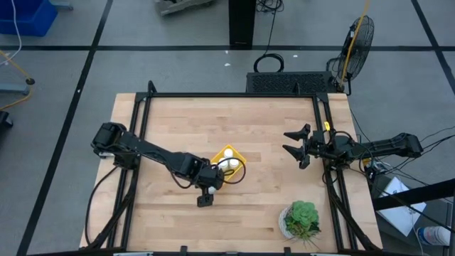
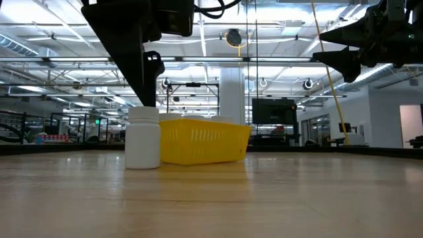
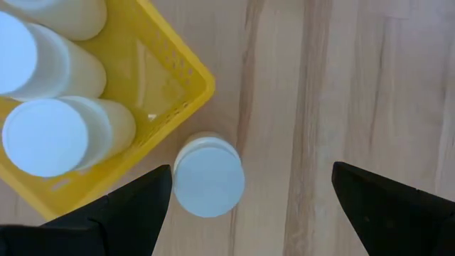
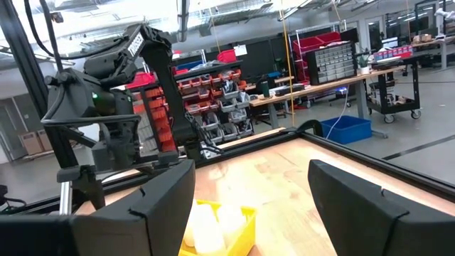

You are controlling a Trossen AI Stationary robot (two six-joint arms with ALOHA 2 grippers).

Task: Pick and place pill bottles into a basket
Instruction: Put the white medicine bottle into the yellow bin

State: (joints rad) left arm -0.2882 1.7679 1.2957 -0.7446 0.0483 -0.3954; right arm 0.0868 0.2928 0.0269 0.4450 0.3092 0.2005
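Note:
The white bottle's cap (image 3: 210, 182) is small below my fingers, so my left gripper should go lower before closing on it.
A white pill bottle (image 3: 208, 178) stands upright on its base on the wooden table, just outside the corner of the yellow basket (image 3: 186, 80); it also shows in the low view (image 2: 143, 137) beside the basket (image 2: 201, 141). Three more white bottles (image 3: 44, 135) stand inside the basket (image 1: 238, 156). My left gripper (image 3: 252, 206) hangs open over the lone bottle (image 1: 211, 190), which sits close to one finger (image 3: 138, 210) and far from the other (image 3: 387, 206). My right gripper (image 1: 295, 144) is open and empty above the table's right side.
A white pot with a green plant (image 1: 300, 220) stands near the front right corner. A black frame rail (image 1: 231, 95) runs round the tabletop. Bare wood lies between the basket and my right gripper (image 4: 252, 206).

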